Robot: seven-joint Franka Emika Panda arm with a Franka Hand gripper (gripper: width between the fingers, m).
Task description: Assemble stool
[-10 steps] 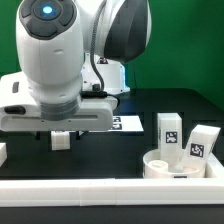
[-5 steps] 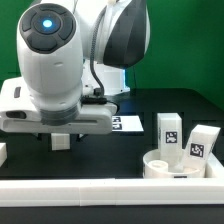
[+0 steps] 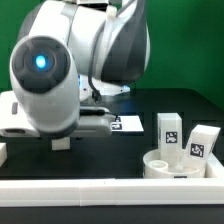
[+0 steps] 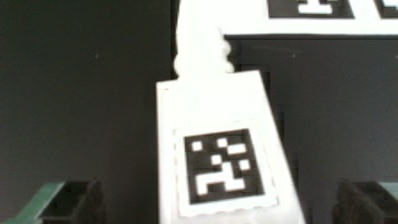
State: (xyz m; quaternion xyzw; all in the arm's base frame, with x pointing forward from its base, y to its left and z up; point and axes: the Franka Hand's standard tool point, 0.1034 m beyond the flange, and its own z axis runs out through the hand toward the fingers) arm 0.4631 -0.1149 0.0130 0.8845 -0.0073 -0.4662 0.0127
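I need to pick up the leg block by its tagged body (image 4: 226,165) with my gripper next, to fit its peg end into the round white seat.
In the wrist view a white leg block (image 4: 214,120) with a black-and-white tag (image 4: 224,170) lies flat on the black table, its narrow peg end pointing at the marker board (image 4: 302,20). My gripper (image 4: 217,205) is open; its dark fingers (image 4: 68,203) stand on either side of the block, well apart from it. In the exterior view that block (image 3: 62,140) shows just under the hand. Two more leg blocks (image 3: 168,128) (image 3: 203,142) stand at the exterior view's right, in the round white seat (image 3: 178,166).
The marker board (image 3: 128,123) lies behind the hand. A long white rail (image 3: 100,190) runs along the front edge. A small white piece (image 3: 3,152) sits at the exterior view's left edge. The arm's bulky body hides the table's back left.
The arm's upper body has swung and tilted toward the exterior view's left and lower. The hand stays over the leg block. The other parts have not moved.
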